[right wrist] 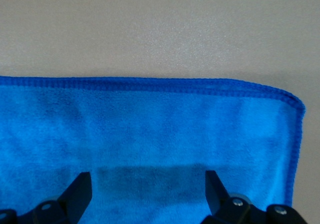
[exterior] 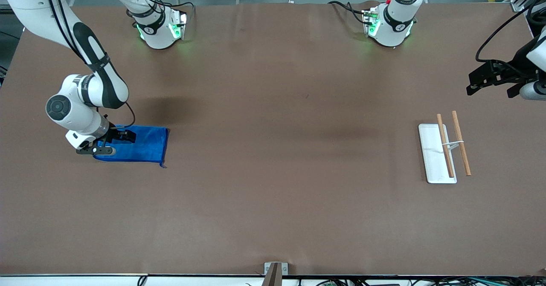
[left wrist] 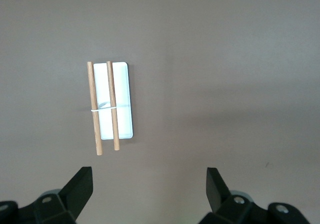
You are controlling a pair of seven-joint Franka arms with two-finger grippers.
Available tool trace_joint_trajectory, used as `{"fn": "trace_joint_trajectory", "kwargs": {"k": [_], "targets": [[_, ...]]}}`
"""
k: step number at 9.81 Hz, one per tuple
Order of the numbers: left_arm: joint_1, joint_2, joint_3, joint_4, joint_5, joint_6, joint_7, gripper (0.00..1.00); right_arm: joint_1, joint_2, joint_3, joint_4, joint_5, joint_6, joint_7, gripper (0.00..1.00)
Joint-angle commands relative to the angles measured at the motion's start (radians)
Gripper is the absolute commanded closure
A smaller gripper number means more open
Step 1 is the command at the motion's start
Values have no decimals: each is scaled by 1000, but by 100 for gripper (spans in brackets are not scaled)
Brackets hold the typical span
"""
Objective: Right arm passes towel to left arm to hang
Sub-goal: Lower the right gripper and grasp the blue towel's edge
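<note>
The robot's right gripper needs to pass the towel to the left arm for hanging, so it should next hold the towel by the cloth inside its stitched edge (exterior: 126,145) (right wrist: 149,186).
The bright blue towel (exterior: 143,145) lies flat on the brown table at the right arm's end; its stitched edge and one corner fill the right wrist view (right wrist: 150,134). My right gripper (exterior: 111,143) is low over the towel's end, open, its two dark fingers spread wide above the cloth with nothing between them. My left gripper (exterior: 490,81) hangs open and empty high over the table at the left arm's end, waiting. Below it, nearer the front camera, lies the white rack (exterior: 431,156) with two wooden rods (exterior: 445,145), also seen in the left wrist view as the rack (left wrist: 122,103).
Both arm bases (exterior: 160,28) stand along the table's edge farthest from the front camera. A small grey bracket (exterior: 275,271) sits at the table's front edge. Bare brown tabletop (exterior: 290,149) spreads between towel and rack.
</note>
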Motion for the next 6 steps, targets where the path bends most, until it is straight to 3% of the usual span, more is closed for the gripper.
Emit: {"fn": "trace_joint_trajectory", "kwargs": {"k": [1, 2, 3, 6], "targets": [[-9, 15, -4, -24, 17, 10, 12, 0, -5, 1, 6, -11, -2, 15, -37, 30], [-9, 15, -5, -24, 11, 23, 12, 0, -9, 1, 8, -11, -2, 12, -92, 70], [-9, 15, -5, -24, 3, 28, 12, 0, -12, 1, 8, -11, -2, 11, -91, 92], [-9, 15, -5, -28, 3, 28, 11, 0, -18, 4, 8, -13, 29, 14, -91, 98]]}}
